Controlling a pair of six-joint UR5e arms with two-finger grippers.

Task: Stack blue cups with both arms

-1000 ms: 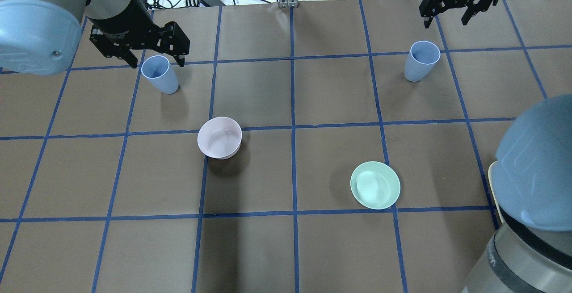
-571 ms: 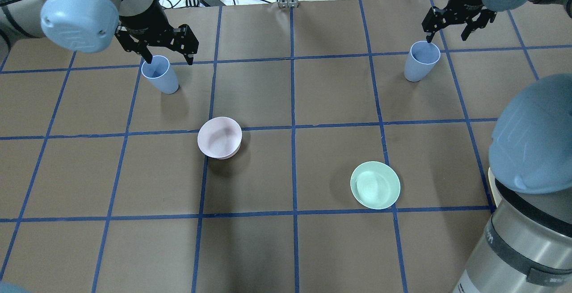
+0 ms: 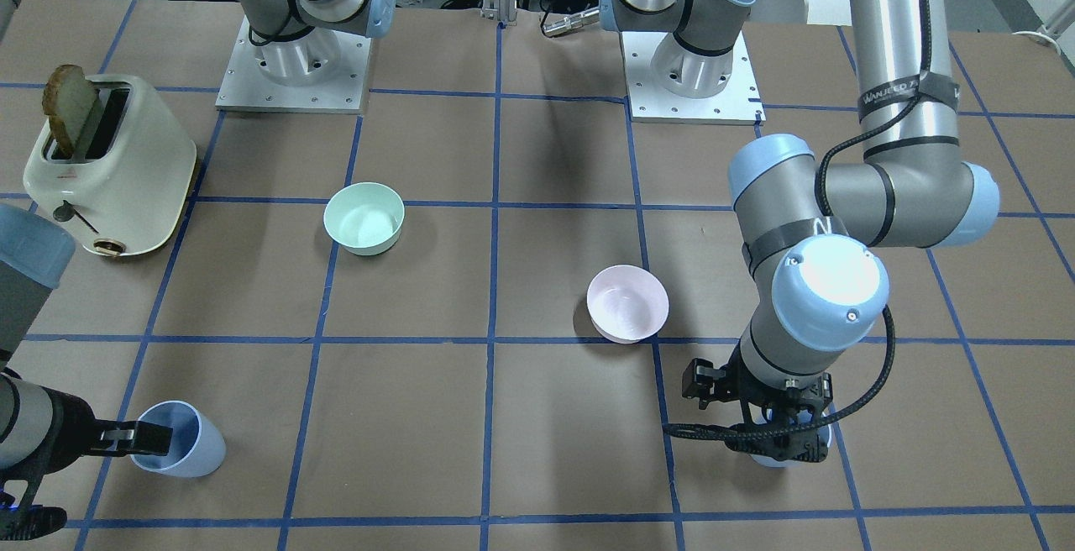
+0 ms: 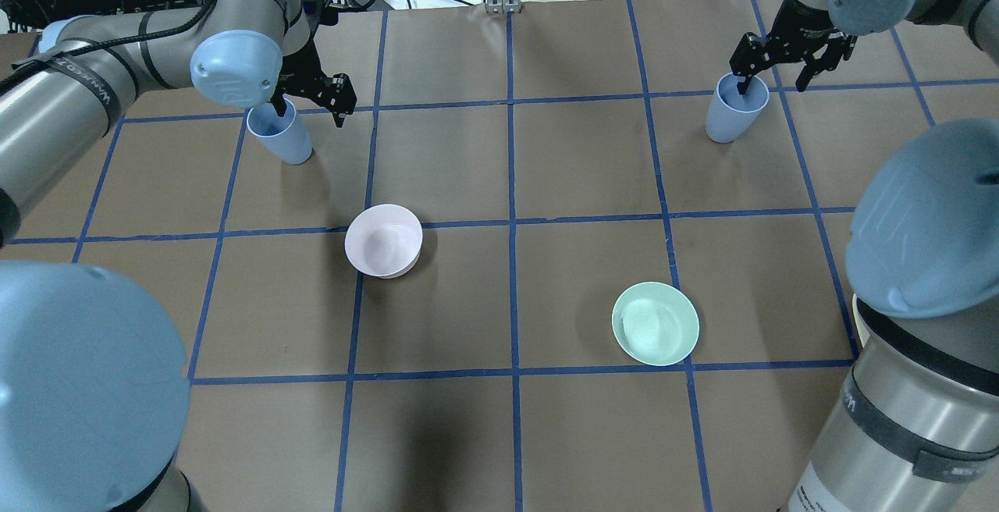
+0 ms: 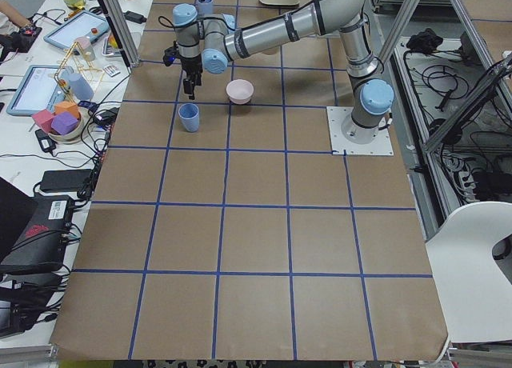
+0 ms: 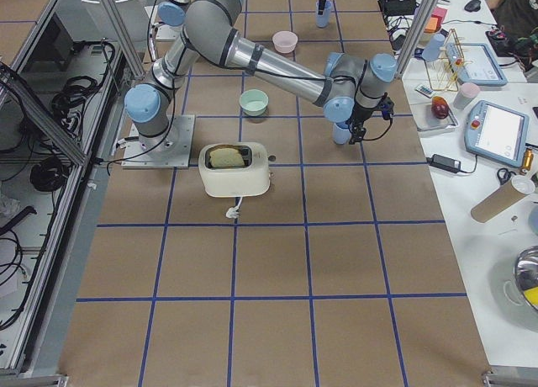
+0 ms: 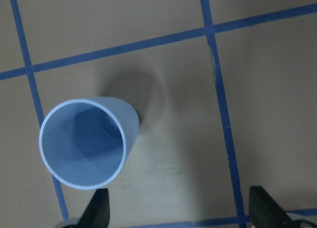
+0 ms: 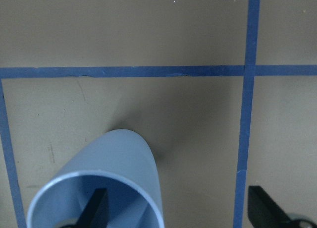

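I should use my left gripper to grab this blue cup by its rim (image 7: 122, 151) next. Then I can stack it with the other blue cup.
Two pale blue cups stand upright and far apart on the brown table. The left cup (image 4: 279, 134) is at the far left, the right cup (image 4: 735, 109) at the far right. My left gripper (image 4: 306, 110) is open, with one finger at this cup's rim (image 7: 83, 143) and the other out over bare table. My right gripper (image 4: 771, 83) is open, with one finger (image 8: 97, 208) down inside the right cup's mouth (image 8: 106, 186) and the other outside it. In the front view the left arm's wrist hides most of the left cup (image 3: 777, 455).
A pale pink bowl (image 4: 383, 240) sits left of centre and a mint-green bowl (image 4: 655, 323) right of centre, both nearer the robot than the cups. A cream toaster (image 3: 109, 166) with toast stands on the robot's right. Cables and clutter lie beyond the far edge.
Both grippers have come down and in over their cups, each with one finger now at or in a cup mouth. The cups and bowls have not moved.
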